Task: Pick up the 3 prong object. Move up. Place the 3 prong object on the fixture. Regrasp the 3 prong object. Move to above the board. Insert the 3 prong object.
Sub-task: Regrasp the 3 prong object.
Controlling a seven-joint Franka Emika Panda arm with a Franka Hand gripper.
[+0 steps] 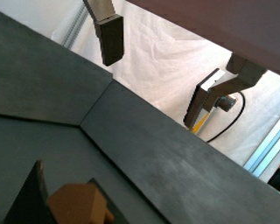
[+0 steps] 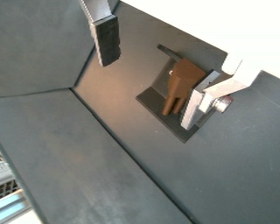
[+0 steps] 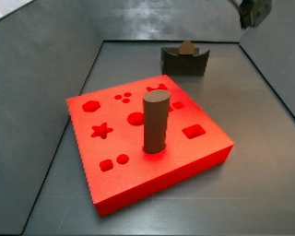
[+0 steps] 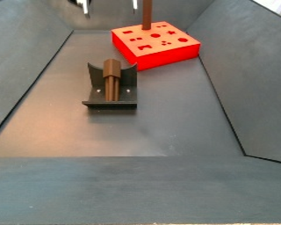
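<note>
My gripper grabs the 3 prong object's solid block body (image 3: 187, 48) (image 1: 78, 205) next, so its prongs stay free to enter the board's holes.
The 3 prong object (image 3: 186, 46), a small brown piece, rests in the notch of the dark fixture (image 3: 187, 64) at the far end of the bin. Both also show in a side view, the object (image 4: 109, 75) on the fixture (image 4: 110, 98). My gripper (image 3: 251, 11) hangs high above and beside the fixture, open and empty, with nothing between its fingers. In a wrist view the gripper (image 2: 159, 68) is apart from the object (image 2: 181, 87), which stands beside one finger (image 2: 213, 96). The object (image 1: 78, 206) is partly cut off in a wrist view. The red board (image 3: 144, 138) lies nearer.
A tall dark cylinder (image 3: 155, 120) stands upright in the board. The board (image 4: 158, 44) sits beyond the fixture in a side view. Sloped dark bin walls (image 4: 38, 79) enclose the floor on all sides.
</note>
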